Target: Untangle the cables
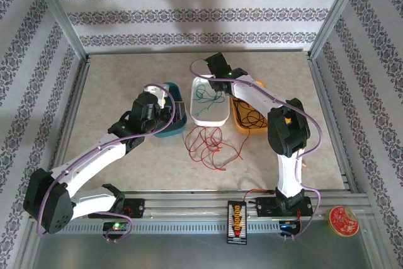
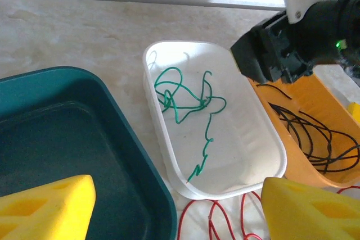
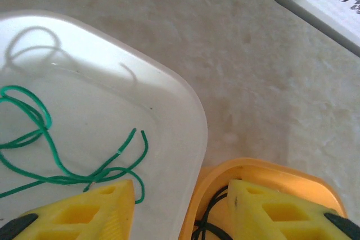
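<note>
I should next grab one red cable near its end with my left gripper. That leaves its length free to untangle.
The cables lie sorted by colour. Green cables loop inside the white tray. Black cables fill the orange tray. Red cables sprawl on the table in front of the white tray. My right gripper is open, its fingers straddling the rims of the white and orange trays, with green wire lying loose beside the left finger. My left gripper hangs open above the teal tray, holding nothing.
The three trays sit side by side mid-table. A black and orange connector strip and a round red disc lie on the front rail. Metal frame posts and patterned walls enclose the table.
</note>
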